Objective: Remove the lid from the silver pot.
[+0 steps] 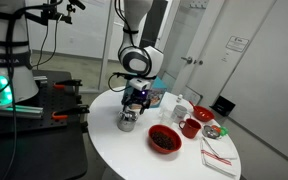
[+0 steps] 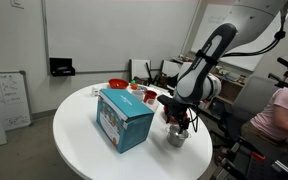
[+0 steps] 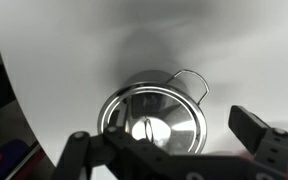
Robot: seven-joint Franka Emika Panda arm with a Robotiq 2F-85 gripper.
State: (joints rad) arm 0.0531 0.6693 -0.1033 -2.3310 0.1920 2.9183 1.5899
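Observation:
My gripper grabs the lid by its small loop handle from directly above next. Then it lifts the lid off the silver pot (image 1: 129,122).
The silver pot (image 1: 129,122) stands on the round white table near its edge, and shows in both exterior views (image 2: 176,137). In the wrist view the lid (image 3: 174,125) sits on the pot's mouth, a shiny disc with a small loop handle at its middle. The pot's wire side handle (image 3: 192,82) sticks out at the upper right. My gripper (image 3: 162,135) hangs directly above the lid with its fingers spread wide to either side, open and holding nothing. It also shows just over the pot in both exterior views (image 1: 134,102) (image 2: 179,115).
A blue box (image 2: 124,118) stands beside the pot. A red bowl (image 1: 164,139), a red mug (image 1: 190,127), a white cup (image 1: 181,110) and a striped napkin (image 1: 217,155) lie further along the table (image 2: 84,150). The table edge is close to the pot.

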